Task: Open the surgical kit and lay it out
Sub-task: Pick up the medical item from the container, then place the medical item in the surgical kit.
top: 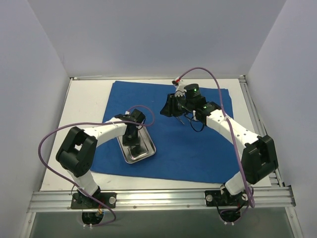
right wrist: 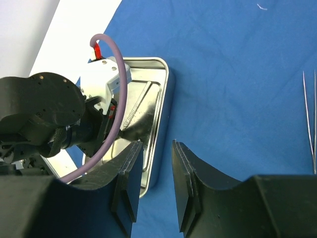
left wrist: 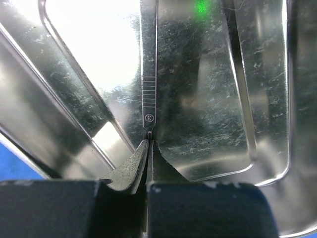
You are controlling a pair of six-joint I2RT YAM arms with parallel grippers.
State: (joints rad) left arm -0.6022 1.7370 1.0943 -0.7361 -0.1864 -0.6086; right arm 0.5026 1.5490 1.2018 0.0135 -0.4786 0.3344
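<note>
My right gripper next needs to grab the scalpel handle's ribbed part (right wrist: 130, 117) to lay out the scalpel. The handle's narrow end is already held by my left gripper.
The blue cloth (top: 188, 148) lies spread flat on the table. A shiny steel tray (top: 142, 154) sits on its left part. My left gripper (top: 132, 140) reaches down into the tray (left wrist: 208, 99) and is shut on the end of a slim ribbed scalpel handle (left wrist: 148, 94), its jaws (left wrist: 148, 141) pressed together around it. My right gripper (top: 167, 110) hovers over the cloth (right wrist: 237, 74) with its jaws (right wrist: 157, 146) open and nothing between them. It looks toward the tray (right wrist: 166, 99) and the scalpel handle (right wrist: 141, 101).
Thin metal tweezers (right wrist: 309, 114) lie on the cloth to the right of my right gripper, seen as slim instruments (top: 184, 119) under that arm. A purple cable (right wrist: 116, 99) loops over the left wrist. White walls enclose the table.
</note>
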